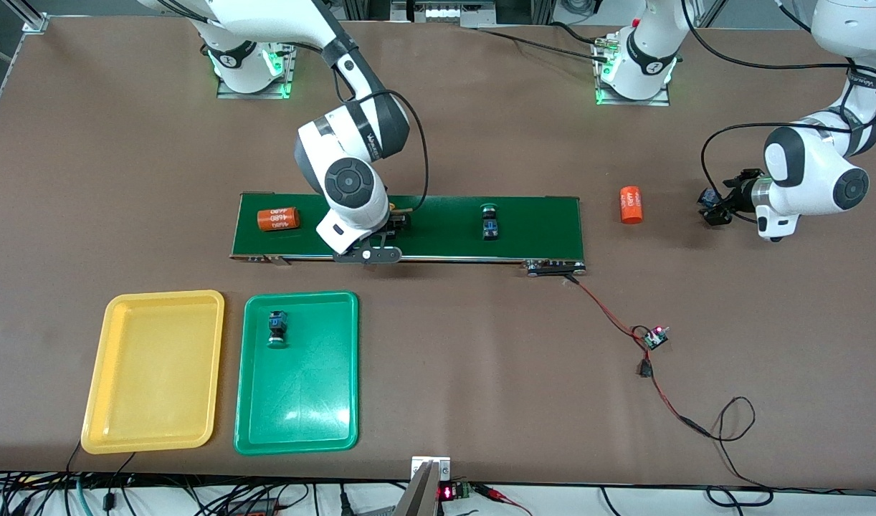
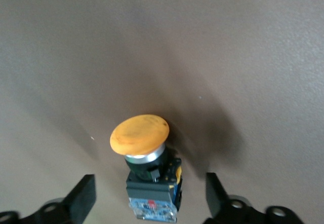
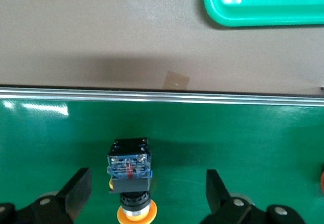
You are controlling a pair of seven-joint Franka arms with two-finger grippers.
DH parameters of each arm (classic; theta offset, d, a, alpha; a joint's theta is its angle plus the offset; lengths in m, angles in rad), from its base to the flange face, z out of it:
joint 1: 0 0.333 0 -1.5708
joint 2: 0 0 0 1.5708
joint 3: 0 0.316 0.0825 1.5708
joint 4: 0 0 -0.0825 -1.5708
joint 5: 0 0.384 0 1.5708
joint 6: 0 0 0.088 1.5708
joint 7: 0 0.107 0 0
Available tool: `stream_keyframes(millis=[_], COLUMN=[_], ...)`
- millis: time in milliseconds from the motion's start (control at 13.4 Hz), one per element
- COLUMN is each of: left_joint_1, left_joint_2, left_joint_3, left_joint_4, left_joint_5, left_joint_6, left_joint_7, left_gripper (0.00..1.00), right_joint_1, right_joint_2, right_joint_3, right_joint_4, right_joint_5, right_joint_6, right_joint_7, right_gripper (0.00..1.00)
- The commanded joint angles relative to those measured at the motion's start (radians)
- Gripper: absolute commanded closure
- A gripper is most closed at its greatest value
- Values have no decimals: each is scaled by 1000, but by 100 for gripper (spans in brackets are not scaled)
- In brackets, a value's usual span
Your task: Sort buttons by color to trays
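My right gripper's fingers are above the yellow-capped button's body (image 3: 129, 171) in the right wrist view, so it lowers next; it is too early to close.
A yellow-capped button (image 2: 144, 153) lies on the brown table between the fingers of my left gripper (image 2: 149, 184), which is open with a gap on each side. This gripper (image 1: 714, 206) is low at the left arm's end of the table. My right gripper (image 3: 147, 182) is open around a second yellow-capped button (image 3: 129, 165) lying on the dark-green belt (image 3: 243, 133); in the front view this gripper (image 1: 393, 228) is over the belt's middle. A green-capped button (image 1: 489, 222) lies farther along the belt. Another green button (image 1: 277, 328) lies in the green tray (image 1: 309, 408). The yellow tray (image 1: 151, 373) holds nothing.
One orange "4680" cylinder (image 1: 277, 218) lies on the belt toward the right arm's end, another (image 1: 631, 204) on the table between the belt and my left gripper. A red-black wire (image 1: 610, 315) runs from the belt's corner to a small board (image 1: 654, 337).
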Motion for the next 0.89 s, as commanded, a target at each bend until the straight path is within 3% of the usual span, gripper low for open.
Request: stream_keyframes(millis=[0, 149, 298, 447, 521, 596, 670, 819], left_joint_1=[6, 7, 13, 13, 12, 9, 3, 0], left_joint_2=[-22, -22, -22, -32, -52, -56, -56, -56], left_joint_3=[2, 3, 3, 2, 2, -4, -10, -80], left_joint_4=[-20, -15, -12, 9, 64, 148, 229, 357], left_joint_5=[17, 5, 3, 2, 3, 3, 5, 5], left_joint_6=[12, 7, 6, -31, -113, -223, -325, -462], left_joint_7=[-3, -6, -14, -15, -15, -12, -1, -1], left_gripper=[49, 77, 82, 83, 83, 83, 82, 82], right_joint_1=[18, 15, 17, 15, 15, 15, 9, 5], right_joint_2=[7, 19, 19, 19, 19, 16, 16, 9], right_joint_3=[-7, -7, -6, -2, -2, -2, -2, -2], right_joint_4=[-5, -13, -45, -67, -79, -80, -73, -68], right_joint_5=[12, 14, 15, 15, 15, 15, 15, 24], right_joint_6=[12, 14, 41, 49, 51, 48, 43, 38], right_joint_7=[11, 11, 11, 9, 5, 8, 6, 3], right_gripper=[0, 0, 0, 13, 27, 59, 77, 94])
